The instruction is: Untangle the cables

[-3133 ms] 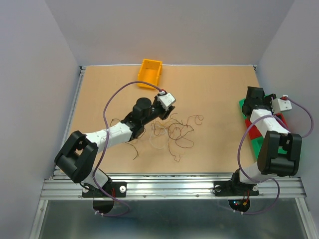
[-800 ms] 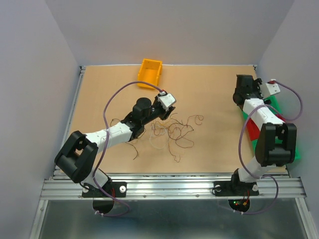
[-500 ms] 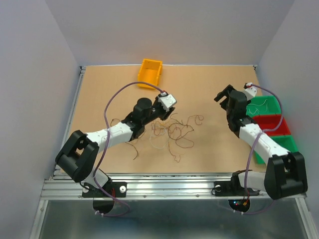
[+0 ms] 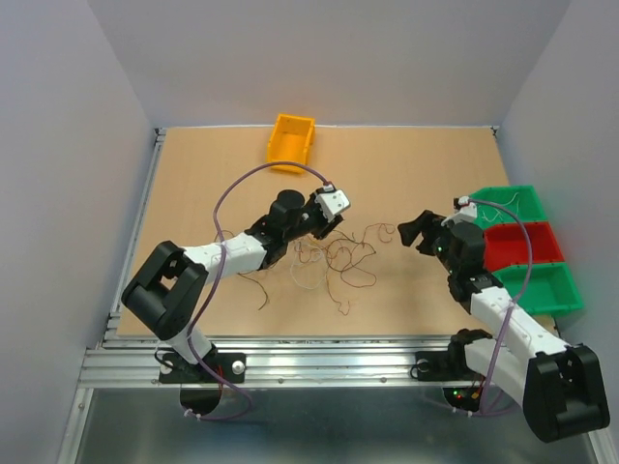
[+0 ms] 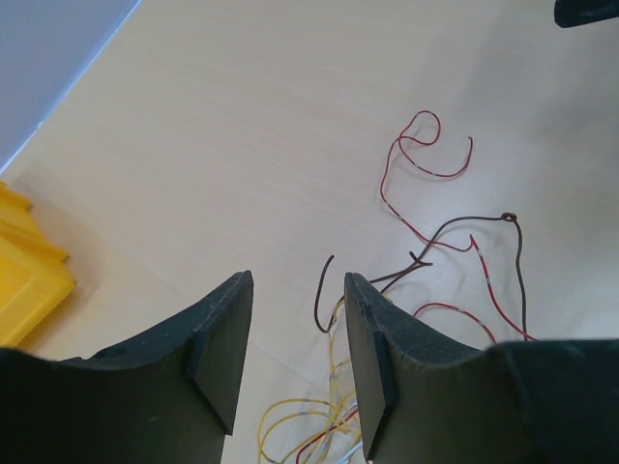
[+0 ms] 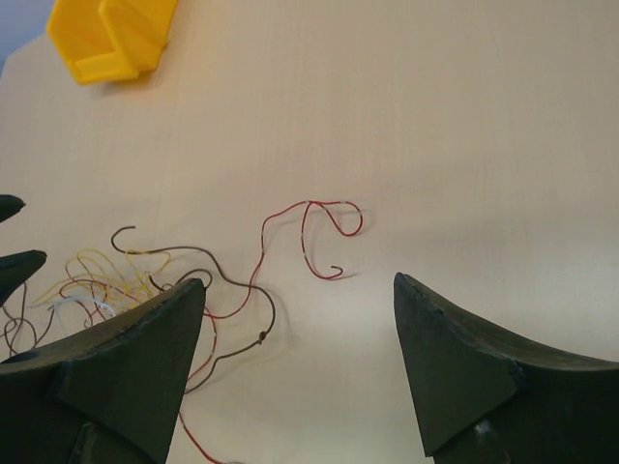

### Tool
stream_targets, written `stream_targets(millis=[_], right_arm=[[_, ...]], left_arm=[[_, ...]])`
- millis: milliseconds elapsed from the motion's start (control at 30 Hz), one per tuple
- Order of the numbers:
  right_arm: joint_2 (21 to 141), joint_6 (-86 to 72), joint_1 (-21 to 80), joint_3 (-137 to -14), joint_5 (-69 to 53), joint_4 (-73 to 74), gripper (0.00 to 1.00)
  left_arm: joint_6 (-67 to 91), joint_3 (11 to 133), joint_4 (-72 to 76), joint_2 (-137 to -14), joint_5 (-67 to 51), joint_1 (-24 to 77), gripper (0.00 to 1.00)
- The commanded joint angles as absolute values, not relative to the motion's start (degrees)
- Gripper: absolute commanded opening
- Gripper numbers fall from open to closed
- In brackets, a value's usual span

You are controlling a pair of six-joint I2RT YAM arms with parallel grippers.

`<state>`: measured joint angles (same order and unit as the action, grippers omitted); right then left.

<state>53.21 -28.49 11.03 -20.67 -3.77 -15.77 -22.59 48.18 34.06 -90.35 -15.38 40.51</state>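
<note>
My right gripper grabs the red cable by its curled end (image 4: 386, 232) (image 6: 334, 203) next, so its other part stays free to slide out of the tangle.
The cables (image 4: 334, 256) lie as a loose tangle of thin curly wires mid-table. The left wrist view shows a red wire (image 5: 426, 145), a dark brown wire (image 5: 464, 232) and yellow loops (image 5: 309, 416). My left gripper (image 4: 327, 228) is open and empty at the tangle's upper left edge, with the yellow loops under its jaws (image 5: 298, 280). My right gripper (image 4: 411, 235) is open wide and empty just right of the tangle. It looks onto a red curl (image 6: 309, 227) and a brown wire (image 6: 242, 290), with its fingertips (image 6: 298, 280) clear of both.
A yellow bin (image 4: 291, 140) stands at the back edge and also shows in the right wrist view (image 6: 111, 34). A green bin (image 4: 513, 203), a red bin (image 4: 522, 246) and another green bin (image 4: 551, 285) line the right side. Grey walls enclose the table.
My right arm has swung from over the right-hand bins leftward and down to the tangle's right side, uncovering the bins. My left gripper has shifted slightly right along the tangle's top.
</note>
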Motion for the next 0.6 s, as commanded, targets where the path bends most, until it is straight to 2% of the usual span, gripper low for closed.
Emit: stream_targets(millis=[0, 433, 467, 567], right_arm=[[56.07, -28.65, 12.48, -21.18, -7.12, -19.87, 0.83], [69.42, -29.71, 18.89, -27.50, 6.93, -19.60, 0.85], [70.30, -29.71, 20.38, -28.03, 9.03, -19.51, 0.90], [73.73, -29.44, 23.10, -30.05, 12.99, -19.86, 0.95]], left_arm=[[-24.08, 51.68, 33.84, -91.84, -16.79, 41.13, 0.54], [-24.52, 52.56, 33.14, -92.64, -15.91, 41.48, 0.54], [-24.52, 52.56, 33.13, -92.55, -15.91, 41.48, 0.54], [-24.61, 52.56, 33.13, -92.11, -15.47, 41.48, 0.54]])
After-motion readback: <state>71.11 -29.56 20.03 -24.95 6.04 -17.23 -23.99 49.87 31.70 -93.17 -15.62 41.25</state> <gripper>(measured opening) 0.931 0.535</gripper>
